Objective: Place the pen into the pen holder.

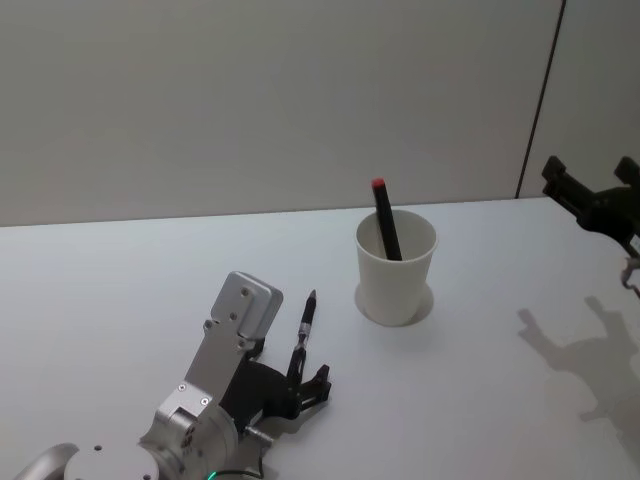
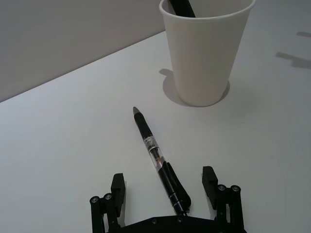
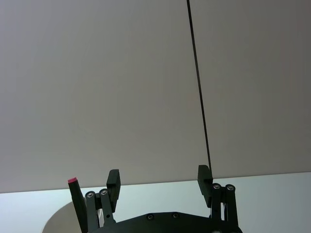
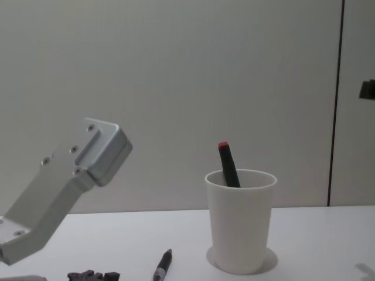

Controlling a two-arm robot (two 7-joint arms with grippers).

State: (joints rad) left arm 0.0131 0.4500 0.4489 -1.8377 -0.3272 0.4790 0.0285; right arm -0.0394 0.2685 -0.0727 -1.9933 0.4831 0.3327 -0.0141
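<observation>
I will grab the pen with my left gripper by its rear end with the clip (image 2: 175, 189), so the pen's tip end stays free for my right gripper to take.
A black pen (image 2: 155, 158) with a clear middle section lies flat on the white table (image 1: 120, 290), tip toward the pen holder. My left gripper (image 2: 164, 187) is open and low over the table, its fingers (image 2: 118, 191) either side of the pen's rear end without closing on it. In the head view the pen (image 1: 303, 338) runs out from the left gripper (image 1: 308, 385). The pen holder (image 1: 396, 268), a white paper cup, stands upright just beyond, with a red-capped black marker (image 1: 384, 215) leaning inside. My right gripper (image 1: 590, 195) hangs open high at the right, away from the cup.
A grey wall with a dark vertical seam (image 1: 540, 100) closes off the table's far edge. In the chest view the left arm's silver link (image 4: 70, 181) rises at the left, with the pen holder (image 4: 240, 219) at centre right.
</observation>
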